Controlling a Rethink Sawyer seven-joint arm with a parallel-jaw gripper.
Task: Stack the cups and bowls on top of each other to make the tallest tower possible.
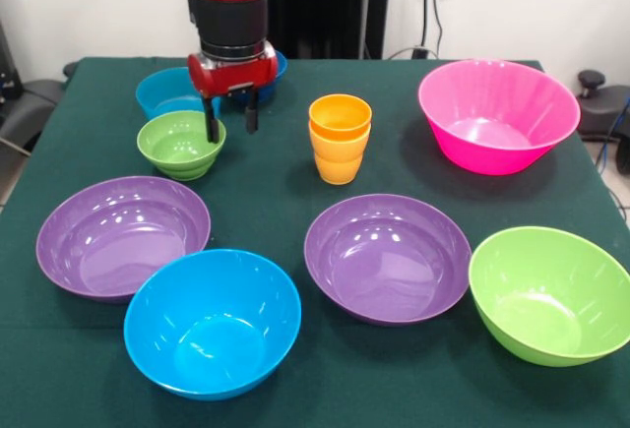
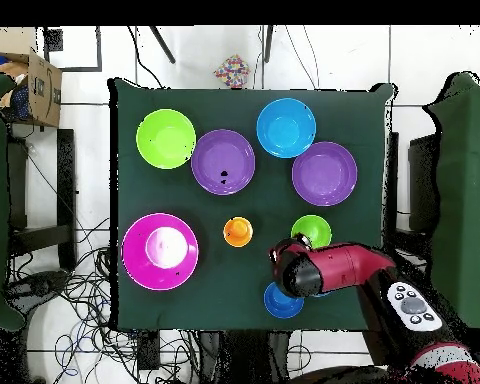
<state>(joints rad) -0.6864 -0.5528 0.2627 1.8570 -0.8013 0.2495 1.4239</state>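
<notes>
The robot's gripper should grab the small green bowl by its rim [image 1: 221, 131] next, so the bowl's base stays free to sit on the nested cups.
Two ribbed cups [image 1: 340, 140] stand nested mid-table, orange in yellow-orange, with nothing on top; they also show in the overhead view [image 2: 238, 232]. My gripper [image 1: 230, 121] is open and hangs low over the right rim of the small green bowl [image 1: 179, 145], one finger at the rim and the other outside it. The small light blue bowl [image 1: 164, 91] sits just behind the green one. The small dark blue bowl [image 1: 280, 62] is mostly hidden behind the gripper. In the overhead view the arm [image 2: 329, 270] covers the gripper beside the small green bowl [image 2: 312, 231].
Large bowls stand open side up: pink [image 1: 497, 113] at the far right, purple [image 1: 123, 236] at the left, purple [image 1: 387, 256] in the middle, blue [image 1: 212, 322] at the front, green [image 1: 551, 295] at the front right. A cardboard box [image 2: 34, 85] stands off the table.
</notes>
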